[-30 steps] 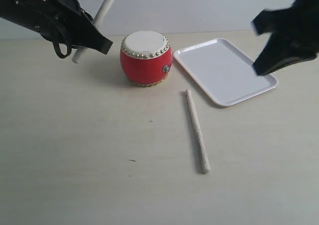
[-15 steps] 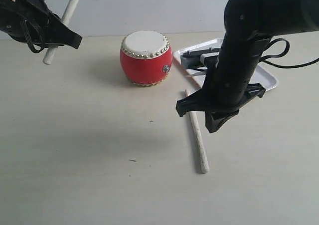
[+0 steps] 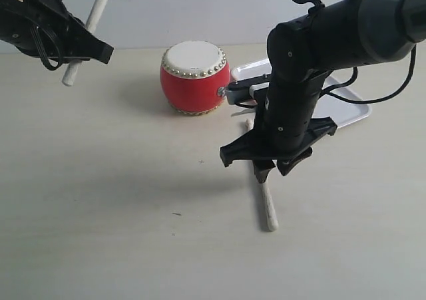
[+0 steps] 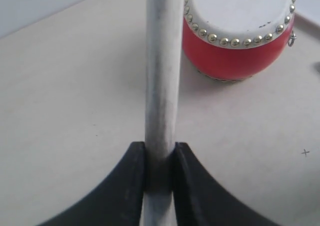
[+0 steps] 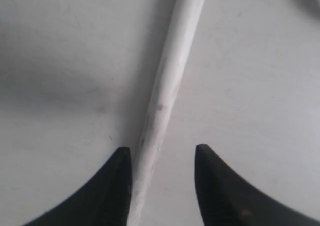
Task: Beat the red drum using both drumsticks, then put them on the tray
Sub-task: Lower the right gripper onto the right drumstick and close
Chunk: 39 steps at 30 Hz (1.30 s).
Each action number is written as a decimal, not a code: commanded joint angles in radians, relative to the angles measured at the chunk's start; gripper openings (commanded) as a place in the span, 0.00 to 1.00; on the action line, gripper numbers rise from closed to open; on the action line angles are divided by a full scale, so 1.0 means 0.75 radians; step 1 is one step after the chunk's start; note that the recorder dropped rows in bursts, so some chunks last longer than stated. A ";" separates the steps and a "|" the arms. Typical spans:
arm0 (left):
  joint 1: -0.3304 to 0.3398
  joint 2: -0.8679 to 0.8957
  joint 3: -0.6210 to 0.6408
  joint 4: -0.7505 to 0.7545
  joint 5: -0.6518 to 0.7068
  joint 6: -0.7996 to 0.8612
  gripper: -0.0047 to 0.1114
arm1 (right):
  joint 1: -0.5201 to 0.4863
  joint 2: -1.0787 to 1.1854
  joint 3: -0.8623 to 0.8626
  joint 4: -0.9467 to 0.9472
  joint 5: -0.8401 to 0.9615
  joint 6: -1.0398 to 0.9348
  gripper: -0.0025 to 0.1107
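My right fingers are above the second drumstick's stem in the right wrist view; they should lower first, then close on it.
The red drum (image 3: 195, 78) with its cream skin stands at the table's back centre, also seen in the left wrist view (image 4: 239, 30). My left gripper (image 3: 85, 44) hovers at the back left, shut on one drumstick (image 3: 89, 30) that slants up and away; its jaws pinch the shaft (image 4: 162, 80). The second drumstick (image 3: 267, 203) lies flat on the table in front of the tray (image 3: 346, 110). My right gripper (image 3: 269, 170) is low over that stick, open, its jaws either side of the shaft (image 5: 170, 85), which runs close along one finger.
The right arm (image 3: 313, 54) reaches over the tray and hides most of it. A pale wall runs behind the table. Bare tabletop (image 3: 120, 207) spreads across the front and left.
The right arm has swung in from the right and come down over the lying drumstick. The left gripper with its stick pulled back to the left, away from the drum, then held still.
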 commanded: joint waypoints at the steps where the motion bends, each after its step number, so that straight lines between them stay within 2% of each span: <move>1: 0.002 -0.014 0.003 -0.021 -0.004 -0.013 0.04 | 0.003 0.040 -0.008 -0.002 -0.025 0.042 0.37; 16: 0.002 -0.014 0.011 -0.021 0.001 -0.013 0.04 | 0.003 0.100 -0.008 0.021 -0.058 0.073 0.37; 23: 0.002 -0.014 0.011 -0.036 0.001 -0.013 0.04 | 0.003 0.122 -0.008 0.018 -0.035 0.073 0.28; 37: 0.002 -0.014 0.011 -0.042 0.004 -0.013 0.04 | 0.003 0.149 -0.008 0.008 -0.003 0.070 0.28; 39: 0.002 -0.014 0.011 -0.042 0.004 -0.013 0.04 | 0.003 0.149 -0.008 0.008 0.002 0.069 0.22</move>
